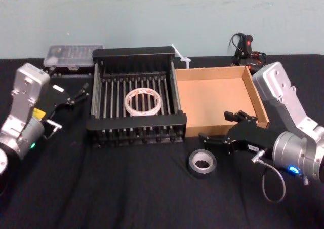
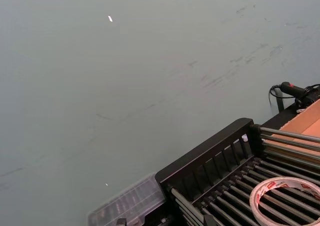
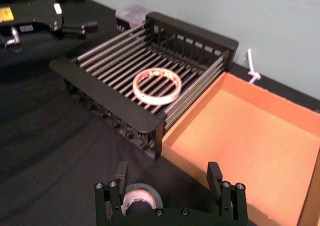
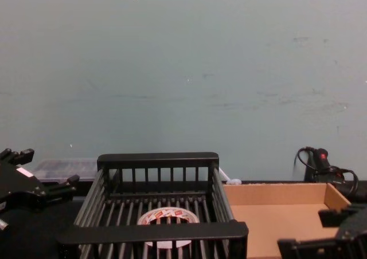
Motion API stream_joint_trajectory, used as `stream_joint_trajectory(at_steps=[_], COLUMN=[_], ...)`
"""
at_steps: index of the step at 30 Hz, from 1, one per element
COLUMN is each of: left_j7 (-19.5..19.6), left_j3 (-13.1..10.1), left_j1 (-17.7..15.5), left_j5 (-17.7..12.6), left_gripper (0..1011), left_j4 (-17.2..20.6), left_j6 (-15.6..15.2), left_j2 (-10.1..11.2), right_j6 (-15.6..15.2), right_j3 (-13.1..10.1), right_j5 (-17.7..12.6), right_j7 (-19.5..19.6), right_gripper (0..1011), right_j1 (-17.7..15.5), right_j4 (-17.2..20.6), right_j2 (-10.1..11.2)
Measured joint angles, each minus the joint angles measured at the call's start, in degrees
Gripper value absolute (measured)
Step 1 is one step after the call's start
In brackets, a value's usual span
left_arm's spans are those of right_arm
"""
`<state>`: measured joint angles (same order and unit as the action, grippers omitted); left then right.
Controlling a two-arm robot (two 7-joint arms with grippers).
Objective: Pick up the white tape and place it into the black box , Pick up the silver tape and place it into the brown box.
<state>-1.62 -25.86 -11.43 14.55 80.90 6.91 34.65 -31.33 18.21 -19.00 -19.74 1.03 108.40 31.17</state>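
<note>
The silver tape needs to go into the brown box [image 3: 250, 141]. My right gripper should next pick up the roll by its side [image 3: 154, 192].
The white tape [image 1: 143, 101] lies flat on the slatted floor of the black box [image 1: 136, 121], and its red-marked core shows in the left wrist view [image 2: 285, 196] and chest view [image 4: 168, 218]. On the black cloth in front of the brown box [image 1: 217, 94] rests the silver tape [image 1: 202, 163]. My right gripper [image 1: 218, 127] hovers open just behind and above that roll, at the brown box's front left corner. In the right wrist view its fingers [image 3: 120, 175] stand wide apart, with the silver tape [image 3: 141, 198] between them, near the left one. My left gripper [image 1: 68, 109] is open, left of the black box.
A clear plastic case [image 1: 68, 54] lies behind the black box at the back left. A white zip tie [image 1: 181, 56] sits at the back edge. A black corded tool [image 1: 245, 46] is behind the brown box. The teal wall stands close behind the table.
</note>
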Motion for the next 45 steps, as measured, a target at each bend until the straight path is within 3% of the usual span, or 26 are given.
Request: stream_joint_trajectory(at_steps=[6,13,32,45], left_j7=[0.0,0.0,0.0,0.0], left_j3=[0.0,0.0,0.0,0.0], left_j1=[0.0,0.0,0.0,0.0], left_j5=[0.0,0.0,0.0,0.0], left_gripper=[1001,1001,1001,1001], left_j4=[0.0,0.0,0.0,0.0], left_j6=[0.0,0.0,0.0,0.0], left_j2=[0.0,0.0,0.0,0.0], right_j6=[-2.39,-2.51,-2.11,-2.26], right_j3=[1.32,2.28,3.37,4.0], right_j5=[0.5,1.47,2.53,2.85], right_j7=[-0.19,-0.52,-1.18,-1.76], right_gripper=[1002,1002,1002,1002], right_j1=[0.24,-0.08,0.86,1.79], right_j4=[0.04,-1.12,-6.94,-8.62], right_j2=[1.07,1.46,-0.37,-1.24])
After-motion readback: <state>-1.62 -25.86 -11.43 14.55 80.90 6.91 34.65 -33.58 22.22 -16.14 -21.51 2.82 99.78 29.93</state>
